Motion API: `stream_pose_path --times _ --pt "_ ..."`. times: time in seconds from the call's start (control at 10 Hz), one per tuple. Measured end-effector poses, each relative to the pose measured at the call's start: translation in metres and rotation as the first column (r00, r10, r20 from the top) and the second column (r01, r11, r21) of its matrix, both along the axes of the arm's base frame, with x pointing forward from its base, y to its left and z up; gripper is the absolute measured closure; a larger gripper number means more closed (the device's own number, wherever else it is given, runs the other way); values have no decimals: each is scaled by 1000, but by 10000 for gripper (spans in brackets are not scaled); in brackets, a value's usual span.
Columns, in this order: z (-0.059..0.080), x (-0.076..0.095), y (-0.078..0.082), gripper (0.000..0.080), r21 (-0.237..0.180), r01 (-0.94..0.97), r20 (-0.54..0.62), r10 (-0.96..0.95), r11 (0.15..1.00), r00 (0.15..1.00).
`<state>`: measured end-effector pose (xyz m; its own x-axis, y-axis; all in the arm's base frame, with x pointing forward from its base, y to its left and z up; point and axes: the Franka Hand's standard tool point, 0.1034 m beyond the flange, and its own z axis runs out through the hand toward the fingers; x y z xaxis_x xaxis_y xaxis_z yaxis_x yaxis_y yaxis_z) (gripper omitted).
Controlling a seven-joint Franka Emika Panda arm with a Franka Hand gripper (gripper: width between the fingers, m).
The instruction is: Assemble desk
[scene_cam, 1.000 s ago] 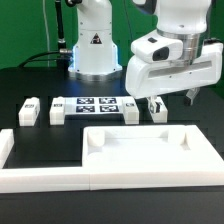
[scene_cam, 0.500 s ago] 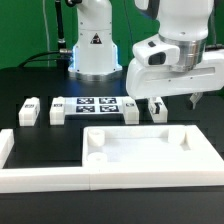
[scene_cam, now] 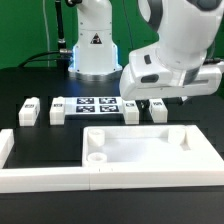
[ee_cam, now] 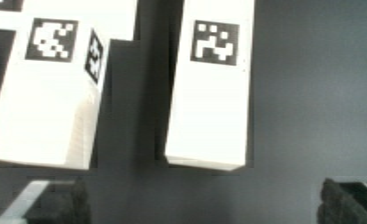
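My gripper's fingers are short of the white leg's lower end (ee_cam: 206, 155), so closing now would miss. My gripper moves toward the end of the leg, then closes on it.
The white rimmed tabletop (scene_cam: 150, 152) lies flat at the front. Two white block legs (scene_cam: 28, 110) (scene_cam: 58, 110) lie at the exterior view's left of the marker board (scene_cam: 95, 106). Two more legs (scene_cam: 131, 110) (scene_cam: 158, 110) lie at its right. My gripper (scene_cam: 152, 99) hovers just above those two right legs; its fingers are mostly hidden by the hand there. In the wrist view both tagged legs (ee_cam: 55, 90) (ee_cam: 212, 90) lie side by side on the black table. My gripper (ee_cam: 198, 205) is open and empty, with its dark fingertips (ee_cam: 47, 205) at the frame corners, apart from the legs.
Long white L-shaped border rails (scene_cam: 40, 176) run along the front and the exterior view's left of the tabletop. The robot base (scene_cam: 92, 50) stands behind the marker board. A round socket (scene_cam: 96, 157) shows in the tabletop's near corner.
The hand has moved toward the exterior view's left and turned, now standing over the two right legs. The parts on the table have not moved.
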<state>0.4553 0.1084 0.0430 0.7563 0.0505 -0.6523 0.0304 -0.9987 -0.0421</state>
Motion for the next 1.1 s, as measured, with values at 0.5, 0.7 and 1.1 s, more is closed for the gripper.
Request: stream_pose_path --times 0.5,0.7,1.1 --pt "-14 -5 9 151 -3 -6 -210 5 1000 978" --pt "-14 -5 9 151 -3 -6 -209 5 1000 978" --pt "-30 -24 8 151 -15 -1 -252 -3 1000 968"
